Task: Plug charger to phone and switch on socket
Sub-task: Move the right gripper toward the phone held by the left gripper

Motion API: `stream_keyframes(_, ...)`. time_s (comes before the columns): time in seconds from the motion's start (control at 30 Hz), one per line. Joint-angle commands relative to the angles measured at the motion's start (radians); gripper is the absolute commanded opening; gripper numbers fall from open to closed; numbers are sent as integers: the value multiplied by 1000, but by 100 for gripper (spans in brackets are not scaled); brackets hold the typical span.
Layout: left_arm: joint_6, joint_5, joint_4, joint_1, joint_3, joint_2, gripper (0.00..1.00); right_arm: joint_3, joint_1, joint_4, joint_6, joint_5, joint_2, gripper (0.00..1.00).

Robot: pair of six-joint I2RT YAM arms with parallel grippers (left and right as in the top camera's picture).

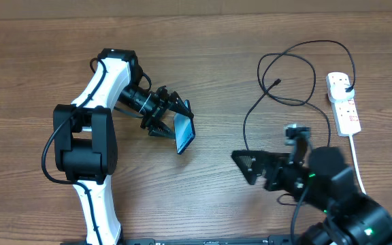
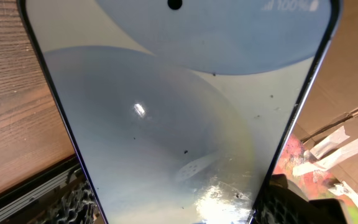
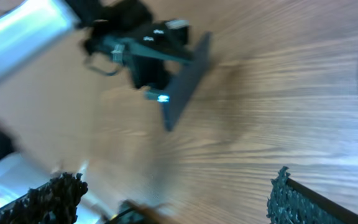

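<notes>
My right gripper is to pinch the phone's loose end across screen and back next. This leaves the phone's opposite end for my left gripper to hold for plugging.
My left gripper is shut on the phone and holds it tilted on its edge just above the wooden table. In the left wrist view the phone's pale blue screen fills the frame between the fingers. The right wrist view shows the phone edge-on and blurred. The charger's thin black cable loops across the right half of the table. Its connector tip lies free, and its plug sits in the white socket strip. My right gripper is open and empty near the cable's lower end, with its jaws wide apart.
The socket strip's thick white cord runs down the right side past my right arm. The left arm's base stands at the lower left. A blurred dark strand, perhaps cable, shows at the right edge of the right wrist view.
</notes>
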State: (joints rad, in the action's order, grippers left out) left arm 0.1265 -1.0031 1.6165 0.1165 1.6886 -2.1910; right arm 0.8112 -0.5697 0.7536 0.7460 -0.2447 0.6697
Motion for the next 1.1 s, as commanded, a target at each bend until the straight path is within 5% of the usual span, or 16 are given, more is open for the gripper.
stream_keyframes(0.0,-23,-45,6,4,26,-3,64,14,-227,-63,103,399,59,99)
stream_keyframes(0.17,-23,-45,4,4,26,-3,64,14,-447,-302,102,550,211,100)
stream_keyframes(0.53,-24,-45,2,4,26,-3,64,14,-474,-459,88,652,529,100)
stream_keyframes(1.07,-23,-45,2,4,26,-3,64,14,-474,-736,87,695,816,61)
